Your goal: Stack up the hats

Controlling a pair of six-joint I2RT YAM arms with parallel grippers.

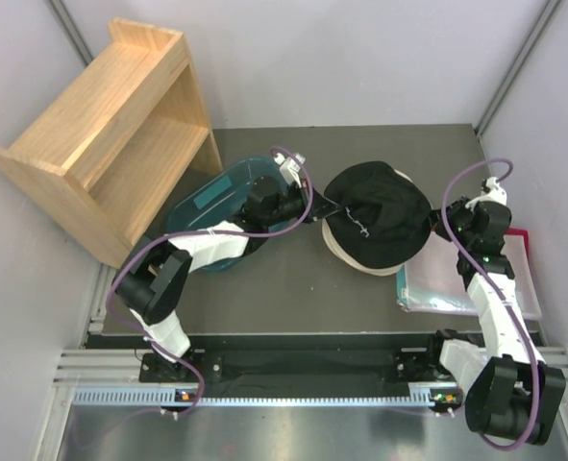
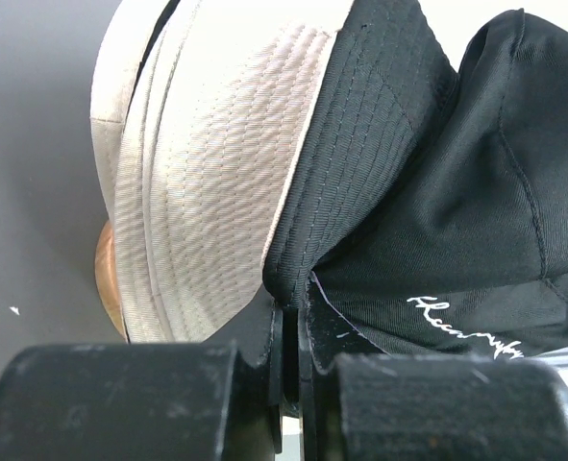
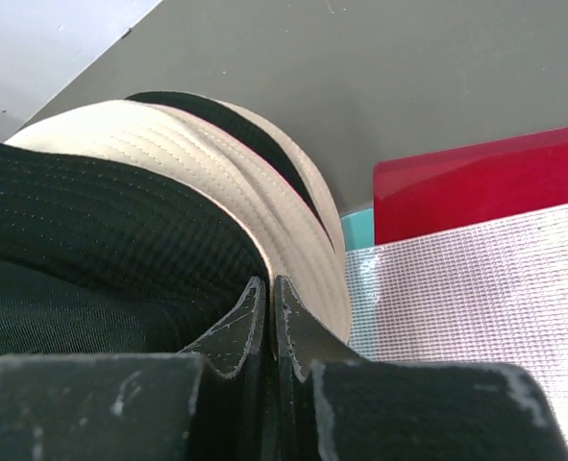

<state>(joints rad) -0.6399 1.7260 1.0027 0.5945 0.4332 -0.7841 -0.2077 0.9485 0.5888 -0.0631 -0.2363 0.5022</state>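
Observation:
My left gripper needs to open now. Cream hats are directly under the black hat's brim, so it would settle on the pile.
A black hat lies on top of a pile of cream hats in the middle of the table. My left gripper is shut on the left edge of its brim. In the left wrist view the jaws pinch the black brim, with a cream hat and a bit of the wooden stand beneath. My right gripper is shut on the brim's right edge. In the right wrist view, the black fabric lies left of the gripper and cream brims right of it.
A teal tub sits under my left arm, and a wooden shelf stands at the back left. A clear mesh pouch over a red sheet lies beside the right arm.

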